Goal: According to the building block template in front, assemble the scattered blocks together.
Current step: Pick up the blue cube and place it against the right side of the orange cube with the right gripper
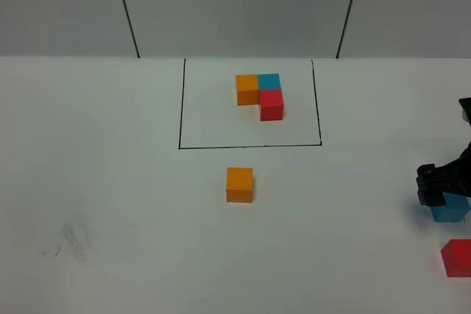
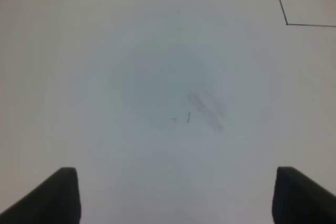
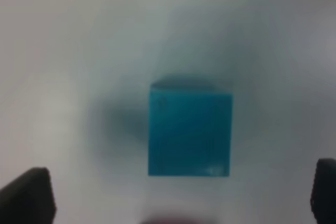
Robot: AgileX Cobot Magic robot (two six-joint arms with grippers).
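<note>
My right gripper's fingers still hang above the blue cube's top [image 1: 450, 212] and closing now would miss, so it lowers before it closes on the cube.
The building block template is an L of orange [image 1: 247, 89], blue [image 1: 268, 81] and red [image 1: 271, 104] cubes inside a thin black rectangle [image 1: 179, 108]. Of the scattered blocks, the orange cube [image 1: 239, 184] lies just in front of the frame. The blue cube [image 1: 450, 212] and the red cube [image 1: 458, 258] lie at the right edge. My right gripper [image 1: 440, 187] hovers over the blue cube. In the right wrist view the gripper [image 3: 176, 196] is open, with the blue cube [image 3: 190, 132] between its fingertips [image 3: 29, 196]. My left gripper [image 2: 178, 198] is open over bare table.
The white table [image 1: 110, 182] ends at a grey panelled wall [image 1: 235, 5] at the back. A faint scuff mark [image 1: 73, 240] lies at the front left and also shows in the left wrist view [image 2: 205, 106]. A corner of the black frame [image 2: 286, 23] shows there too.
</note>
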